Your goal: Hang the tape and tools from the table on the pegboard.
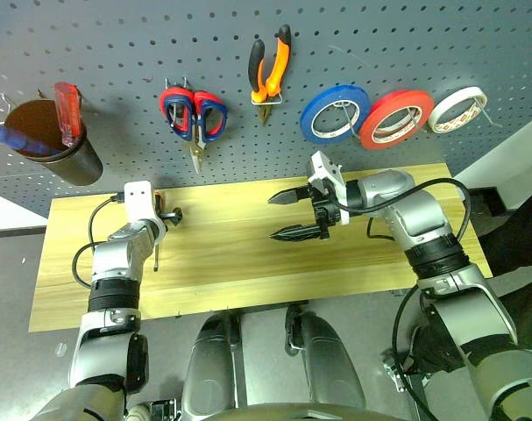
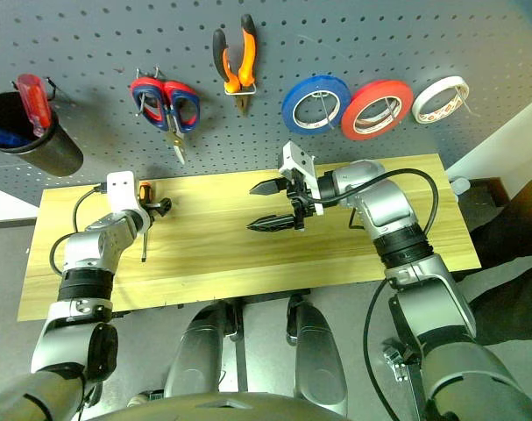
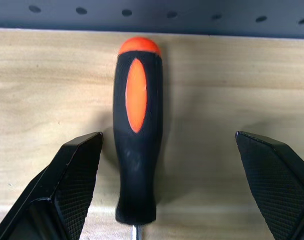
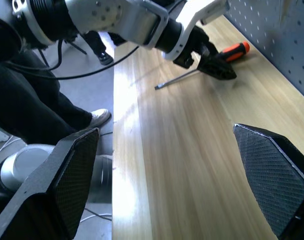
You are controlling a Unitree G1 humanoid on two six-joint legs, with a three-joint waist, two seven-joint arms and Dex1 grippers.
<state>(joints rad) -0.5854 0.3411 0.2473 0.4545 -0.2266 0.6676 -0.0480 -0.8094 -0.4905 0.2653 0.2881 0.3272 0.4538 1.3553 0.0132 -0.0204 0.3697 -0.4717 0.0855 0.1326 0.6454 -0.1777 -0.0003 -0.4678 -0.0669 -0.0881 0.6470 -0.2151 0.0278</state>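
Observation:
The screwdriver has a thick handle on top of its slim stem, so my left gripper will next grab the screwdriver handle's lower end (image 3: 136, 197), near the middle of the screwdriver.
A slim screwdriver (image 3: 137, 150) with an orange-and-black handle lies on the light wooden table (image 1: 248, 267), its handle end toward the pegboard (image 1: 117, 35). My left gripper (image 3: 168, 140) is open, one finger on each side of the handle without touching it; the same gripper (image 1: 162, 212) sits at the table's left. Over the middle of the table my right gripper (image 1: 274, 217) hangs open and empty, pointing left. The red tape (image 1: 395, 118) and the orange-and-black pliers (image 1: 270, 70) hang on pegboard hooks.
Red-and-blue-handled scissors (image 1: 194, 112), a blue roll (image 1: 334, 112) and a white roll (image 1: 457, 109) also hang on the board. A dark cup (image 1: 60, 149) at the board's left holds a red-handled screwdriver (image 1: 67, 112). Bare wood lies between the two grippers.

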